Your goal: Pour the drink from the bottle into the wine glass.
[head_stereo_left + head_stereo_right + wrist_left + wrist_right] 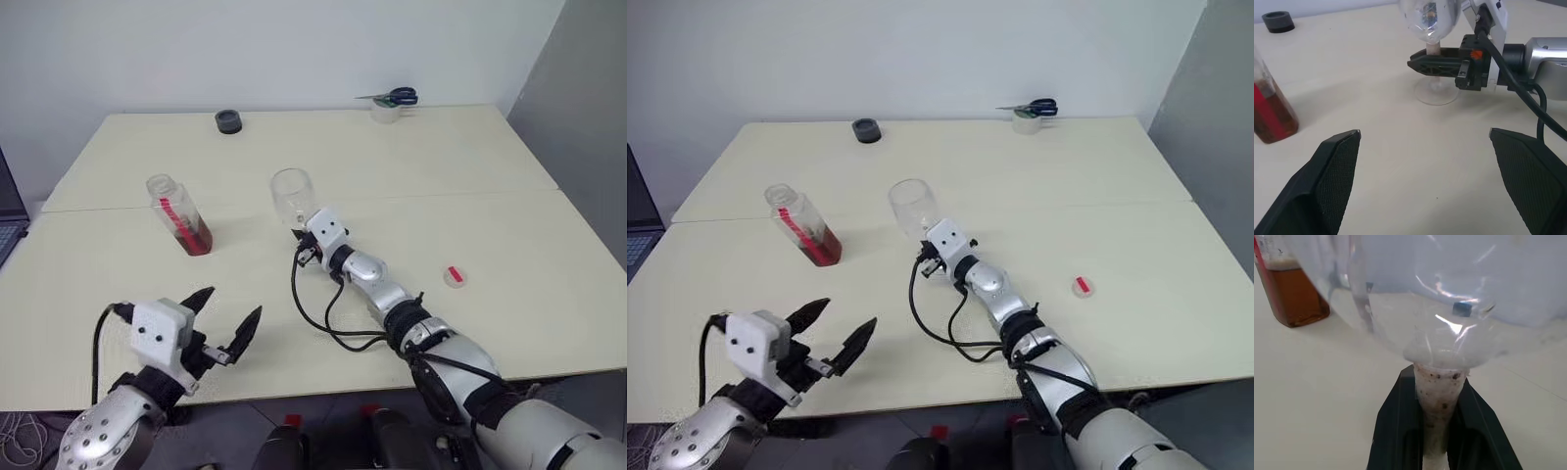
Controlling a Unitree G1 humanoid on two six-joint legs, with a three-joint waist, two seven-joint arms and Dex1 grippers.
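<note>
I need to pour next, so I should grab the bottle with my left gripper by its flat-sided body (183, 220), because the bottle's shoulders slope in to a round open neck (161, 184).
The bottle (179, 215) stands uncapped on the left part of the table, upright on its base. The reddish-brown drink (197, 241) fills only its lower part. The wine glass (291, 194) is near the table's middle, its bowl empty and its foot (1437, 94) resting on the tabletop. My right gripper (300, 237) is shut on the stem (1439, 396) just below the bowl. Its black fingers (1425, 64) lie level on either side of the stem. My left gripper (235, 302) hangs open and empty over the near left edge, in front of the bottle and apart from it.
A small white cap with a red stripe (454, 276) lies on the table to the right of my right arm. At the far edge sit a black round piece (228, 120) and a clear cup with blue-handled scissors (390, 100). A laptop corner (8, 230) shows at the left.
</note>
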